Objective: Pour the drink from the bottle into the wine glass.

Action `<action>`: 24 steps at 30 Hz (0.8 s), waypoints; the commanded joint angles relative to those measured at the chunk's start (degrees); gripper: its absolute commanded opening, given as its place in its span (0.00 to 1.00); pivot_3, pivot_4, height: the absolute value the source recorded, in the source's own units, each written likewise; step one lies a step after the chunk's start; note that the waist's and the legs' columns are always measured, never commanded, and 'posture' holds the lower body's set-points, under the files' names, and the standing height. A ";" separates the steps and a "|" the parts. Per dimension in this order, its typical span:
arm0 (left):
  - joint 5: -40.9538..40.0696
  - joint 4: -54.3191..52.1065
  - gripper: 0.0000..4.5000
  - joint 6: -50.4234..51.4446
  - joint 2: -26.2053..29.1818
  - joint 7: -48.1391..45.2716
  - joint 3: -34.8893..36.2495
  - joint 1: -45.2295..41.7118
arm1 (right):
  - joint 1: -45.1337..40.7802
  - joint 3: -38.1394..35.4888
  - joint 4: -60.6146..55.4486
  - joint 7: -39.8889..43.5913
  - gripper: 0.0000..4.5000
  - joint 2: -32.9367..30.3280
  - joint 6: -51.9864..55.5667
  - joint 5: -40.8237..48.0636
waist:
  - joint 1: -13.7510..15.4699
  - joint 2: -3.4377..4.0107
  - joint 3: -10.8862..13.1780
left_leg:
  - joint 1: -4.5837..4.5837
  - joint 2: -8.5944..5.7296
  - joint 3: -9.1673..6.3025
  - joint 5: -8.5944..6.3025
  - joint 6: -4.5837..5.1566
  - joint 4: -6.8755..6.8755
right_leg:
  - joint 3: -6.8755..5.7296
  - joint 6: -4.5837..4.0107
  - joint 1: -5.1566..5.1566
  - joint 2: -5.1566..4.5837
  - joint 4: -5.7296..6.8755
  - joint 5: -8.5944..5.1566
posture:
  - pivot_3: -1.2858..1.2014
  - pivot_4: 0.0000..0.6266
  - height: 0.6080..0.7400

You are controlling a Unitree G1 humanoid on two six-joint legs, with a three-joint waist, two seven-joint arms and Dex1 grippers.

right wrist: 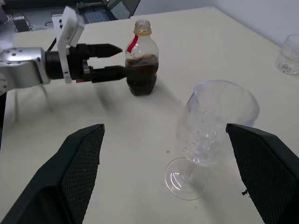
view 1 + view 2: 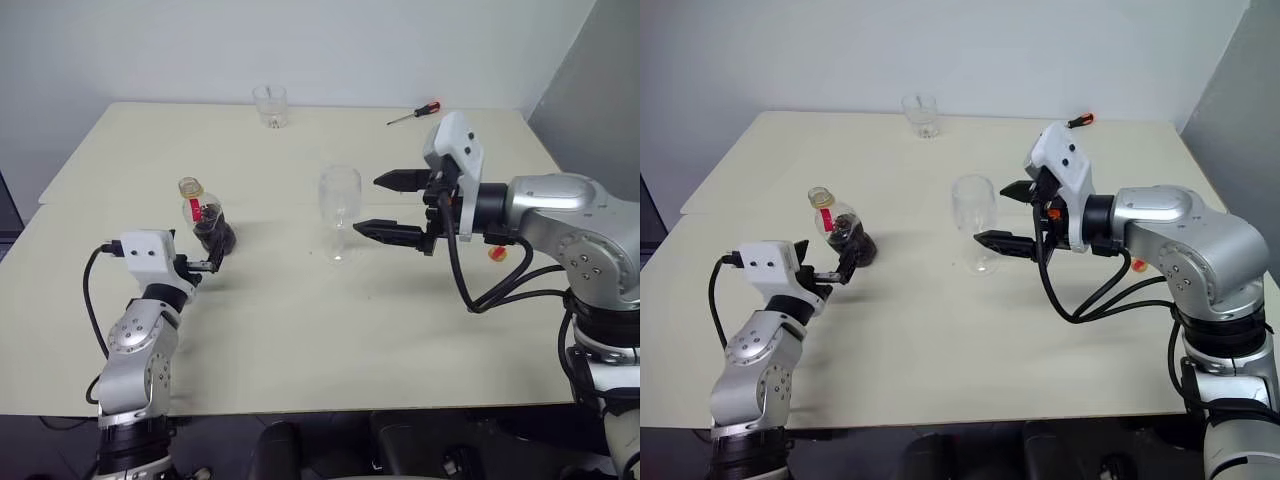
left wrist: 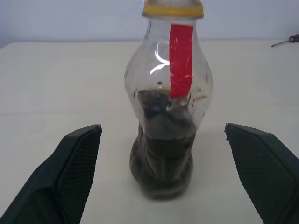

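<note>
I need to move my left gripper toward the bottle's dark middle (image 2: pixel 211 226) before I close on it. My fingers stop short of the middle, so they would miss it if I closed now.
The bottle (image 2: pixel 205 218) stands upright on the table's left half, uncapped, with a yellow neck ring and a red label strip. The dark drink (image 3: pixel 161 163) fills its lower part. My left gripper (image 3: pixel 162 128) is open and level. Its fingertips flank the bottle's near side without touching it. The wine glass (image 2: pixel 339 205) stands upright and empty near the table's middle. My right gripper (image 2: pixel 368 204) hovers open just to the right of the glass at bowl height, pointing at it.
A short clear tumbler (image 2: pixel 270 105) stands at the table's far edge. A red-handled screwdriver (image 2: pixel 413 113) lies at the far right. A small red-orange object (image 2: pixel 496 253) sits on the table under my right forearm. The beige table (image 2: pixel 300 330) has open room in front.
</note>
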 commanded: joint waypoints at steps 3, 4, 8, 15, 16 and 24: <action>1.39 3.16 1.00 -2.16 1.54 -1.75 -0.92 -2.73 | -1.23 1.06 -0.92 0.19 0.99 -0.71 -2.55 -1.87 | 0.12 0.00 0.00 | -0.03 -0.01 -0.02 0.00 0.00 -0.01 | 0.00 0.01 -0.02 -0.01 -0.03 -0.01 | 0.52 0.24 1.00; 1.68 4.09 1.00 -2.37 1.65 -1.78 -1.15 -3.44 | -1.30 1.04 -1.14 0.07 0.99 -0.55 -2.38 -1.75 | 0.26 0.00 0.00 | -0.05 -0.01 -0.02 0.00 0.00 -0.01 | 0.00 0.01 -0.02 -0.01 -0.04 0.00 | 0.52 0.24 1.00; 3.69 8.01 1.00 -4.28 2.36 -3.45 -3.62 -6.16 | -1.33 1.27 -1.42 -0.25 0.99 -0.20 -2.10 -1.69 | 0.80 0.00 0.00 | -0.07 -0.01 0.00 0.00 0.00 0.01 | -0.01 0.01 -0.02 -0.01 -0.02 0.00 | 0.52 0.24 1.00; 4.34 12.71 0.96 -6.76 1.52 -3.39 -4.48 -9.49 | -1.12 1.35 -1.90 -0.63 1.00 -0.57 -1.78 -1.84 | 0.85 0.00 0.00 | -0.06 0.00 0.01 0.00 0.00 0.03 | -0.05 0.01 -0.01 -0.01 -0.01 0.00 | 0.52 0.24 1.00; 4.41 12.91 0.91 -6.95 1.38 -3.41 -4.59 -9.55 | -1.11 1.35 -1.96 -0.75 1.00 -0.61 -1.70 -1.87 | 0.85 0.00 0.00 | -0.06 0.00 0.01 0.00 0.00 0.03 | -0.05 -0.01 -0.01 -0.01 -0.01 0.02 | 0.52 0.24 1.00; 4.71 13.80 0.35 -8.19 0.70 -3.13 -4.54 -9.86 | -0.73 1.17 -2.33 -1.73 1.00 -1.08 -1.54 -2.18 | 0.88 0.00 0.00 | -0.08 0.00 0.00 0.00 0.00 0.03 | -0.05 -0.14 -0.01 -0.03 0.00 0.09 | 0.52 0.24 1.00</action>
